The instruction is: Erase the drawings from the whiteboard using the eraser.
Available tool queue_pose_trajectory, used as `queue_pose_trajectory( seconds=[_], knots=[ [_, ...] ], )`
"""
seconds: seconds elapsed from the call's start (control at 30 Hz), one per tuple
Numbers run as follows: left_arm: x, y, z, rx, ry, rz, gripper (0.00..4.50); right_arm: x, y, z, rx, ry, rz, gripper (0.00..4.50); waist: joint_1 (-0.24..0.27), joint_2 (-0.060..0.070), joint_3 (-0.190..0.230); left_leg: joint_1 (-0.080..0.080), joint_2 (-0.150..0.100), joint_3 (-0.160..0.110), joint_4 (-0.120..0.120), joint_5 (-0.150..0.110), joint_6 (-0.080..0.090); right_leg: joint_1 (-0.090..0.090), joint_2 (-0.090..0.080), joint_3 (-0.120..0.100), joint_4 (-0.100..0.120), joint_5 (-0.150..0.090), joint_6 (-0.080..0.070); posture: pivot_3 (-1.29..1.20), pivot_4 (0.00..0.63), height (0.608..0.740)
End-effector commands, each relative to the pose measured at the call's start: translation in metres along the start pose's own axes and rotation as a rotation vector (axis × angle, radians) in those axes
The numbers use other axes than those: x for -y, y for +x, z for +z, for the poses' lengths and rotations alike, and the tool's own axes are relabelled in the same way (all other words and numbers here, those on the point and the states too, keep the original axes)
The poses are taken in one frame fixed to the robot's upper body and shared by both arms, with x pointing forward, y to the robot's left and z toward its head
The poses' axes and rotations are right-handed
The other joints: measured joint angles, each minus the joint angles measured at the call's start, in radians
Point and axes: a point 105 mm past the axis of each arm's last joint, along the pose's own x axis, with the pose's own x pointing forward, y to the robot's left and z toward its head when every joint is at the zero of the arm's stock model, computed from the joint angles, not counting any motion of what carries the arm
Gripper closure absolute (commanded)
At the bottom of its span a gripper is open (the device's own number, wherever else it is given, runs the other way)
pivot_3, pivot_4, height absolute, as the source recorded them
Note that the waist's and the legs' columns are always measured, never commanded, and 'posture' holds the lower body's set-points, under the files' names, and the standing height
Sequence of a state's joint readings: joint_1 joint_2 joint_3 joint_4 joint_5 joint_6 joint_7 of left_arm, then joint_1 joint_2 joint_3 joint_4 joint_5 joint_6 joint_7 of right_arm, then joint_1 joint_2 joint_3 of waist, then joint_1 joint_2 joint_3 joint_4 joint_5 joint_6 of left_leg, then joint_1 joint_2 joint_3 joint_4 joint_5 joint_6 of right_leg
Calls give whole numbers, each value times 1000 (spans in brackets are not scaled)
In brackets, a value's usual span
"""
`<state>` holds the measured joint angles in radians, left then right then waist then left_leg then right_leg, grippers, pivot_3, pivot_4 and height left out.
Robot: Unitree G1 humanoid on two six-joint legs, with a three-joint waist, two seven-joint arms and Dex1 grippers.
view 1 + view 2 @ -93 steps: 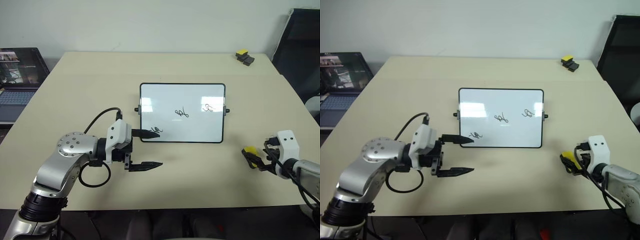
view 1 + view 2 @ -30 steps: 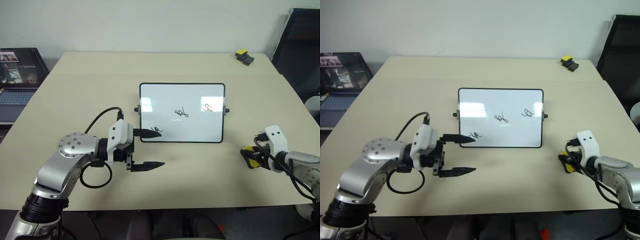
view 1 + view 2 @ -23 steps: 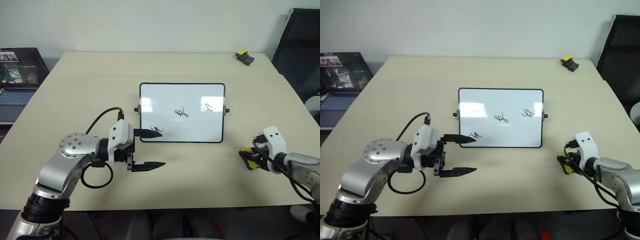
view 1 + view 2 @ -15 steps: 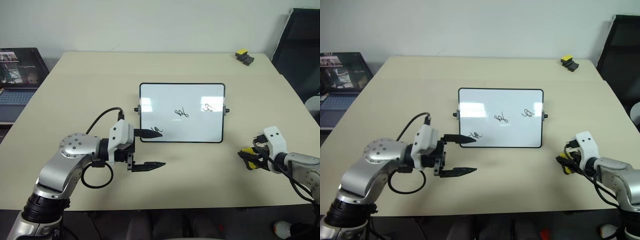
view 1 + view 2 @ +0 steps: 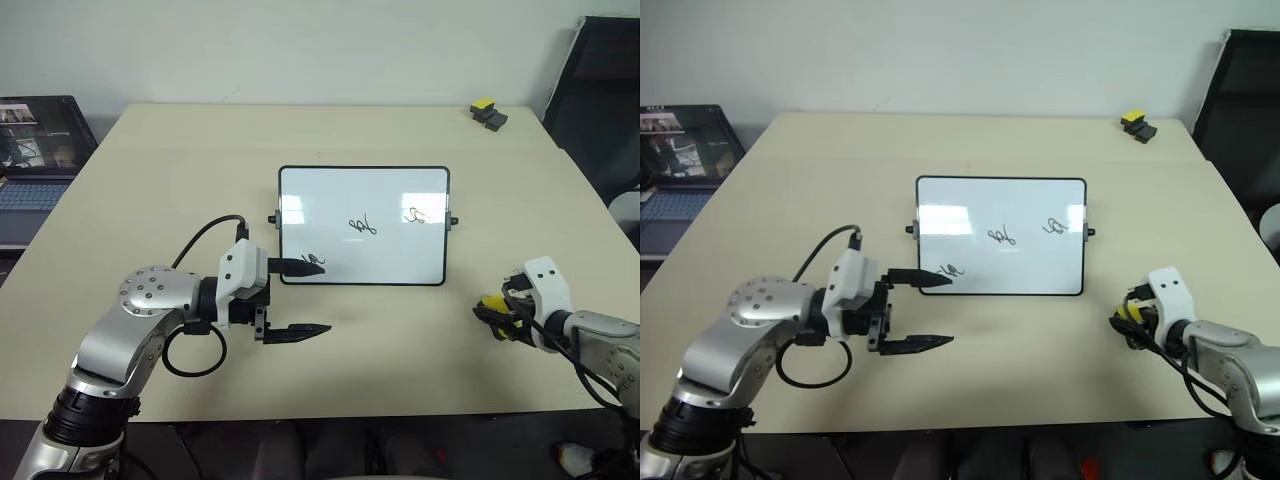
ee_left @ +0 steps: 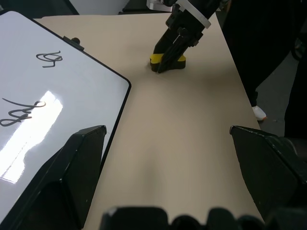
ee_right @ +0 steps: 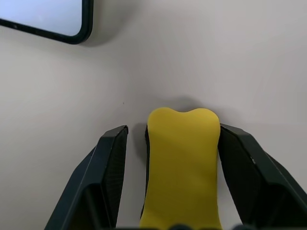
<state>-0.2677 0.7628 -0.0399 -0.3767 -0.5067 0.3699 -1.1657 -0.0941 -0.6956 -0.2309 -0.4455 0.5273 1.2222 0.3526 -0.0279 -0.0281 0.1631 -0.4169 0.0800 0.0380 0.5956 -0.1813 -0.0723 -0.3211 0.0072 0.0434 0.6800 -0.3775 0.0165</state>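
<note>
The robot's right gripper will grab the eraser (image 5: pixel 492 303) by its yellow long sides next, so that it can wipe the black drawings off the whiteboard.
The whiteboard (image 5: pixel 335 210) stands tilted in the middle of the table with three black drawings (image 5: pixel 363 226) on it. My left gripper (image 5: pixel 305 297) hovers open at the board's near left corner, one finger over the leftmost scribble (image 5: pixel 313 260). The yellow eraser (image 7: pixel 182 163) rests on the table to the right of the board, also seen as a yellow eraser (image 5: pixel 492 303) from the head. My right gripper (image 7: pixel 173 132) straddles it, open; a gap shows between one finger and the eraser while the other finger sits close against it.
A laptop (image 5: pixel 35 150) sits off the table's left side. A yellow-topped black blocky object (image 5: pixel 487 112) lies at the far right corner. A dark chair (image 5: pixel 600 90) stands beyond the right edge. Bare tabletop (image 5: pixel 400 340) stretches between the two grippers.
My right gripper's fingers have closed partway in on the eraser, and the hand has edged slightly toward the board. The left arm has kept still.
</note>
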Motion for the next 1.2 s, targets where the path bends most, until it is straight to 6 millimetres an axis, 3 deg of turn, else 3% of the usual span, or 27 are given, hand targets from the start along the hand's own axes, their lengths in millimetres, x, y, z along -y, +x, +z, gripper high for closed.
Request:
queue_pose_trajectory(
  seconds=[0.03, 0.73, 0.83, 0.93, 0.97, 1.2],
  knots=[
    [0, 1, 6, 9, 26, -5, 0, 6, -8, 12, 51, -18, -41, 1481, 0, 0, 0, 0, 0, 0, 0, 0, 0, 0, 0, 0, 0, 0, 0, 0, 150, 740],
    [0, 1, 5, 11, 25, -3, 0, 10, -11, 12, 48, -17, -53, 1481, 0, 0, 0, 0, 0, 0, 0, 0, 0, 0, 0, 0, 0, 0, 0, 0, 150, 740],
    [0, 1, 5, 11, 25, -3, 0, 10, -11, 12, 49, -17, -55, 2073, 0, 0, 0, 0, 0, 0, 0, 0, 0, 0, 0, 0, 0, 0, 0, 0, 150, 740],
    [-1, 1, 5, 10, 24, -2, 0, 10, -11, 14, 54, -18, -56, 3100, 0, 0, 0, 0, 0, 0, 0, 0, 0, 0, 0, 0, 0, 0, 0, 0, 150, 740],
    [-1, 1, 4, 9, 23, -2, 0, 10, -11, 14, 55, -19, -56, 3248, 0, 0, 0, 0, 0, 0, 0, 0, 0, 0, 0, 0, 0, 0, 0, 0, 150, 740],
    [-3, -2, 4, 12, 13, 32, 0, -1, -13, 24, 104, -60, -21, 3267, 0, 0, 0, 0, 0, 0, 0, 0, 0, 0, 0, 0, 0, 0, 0, 0, 150, 740]
  ],
)
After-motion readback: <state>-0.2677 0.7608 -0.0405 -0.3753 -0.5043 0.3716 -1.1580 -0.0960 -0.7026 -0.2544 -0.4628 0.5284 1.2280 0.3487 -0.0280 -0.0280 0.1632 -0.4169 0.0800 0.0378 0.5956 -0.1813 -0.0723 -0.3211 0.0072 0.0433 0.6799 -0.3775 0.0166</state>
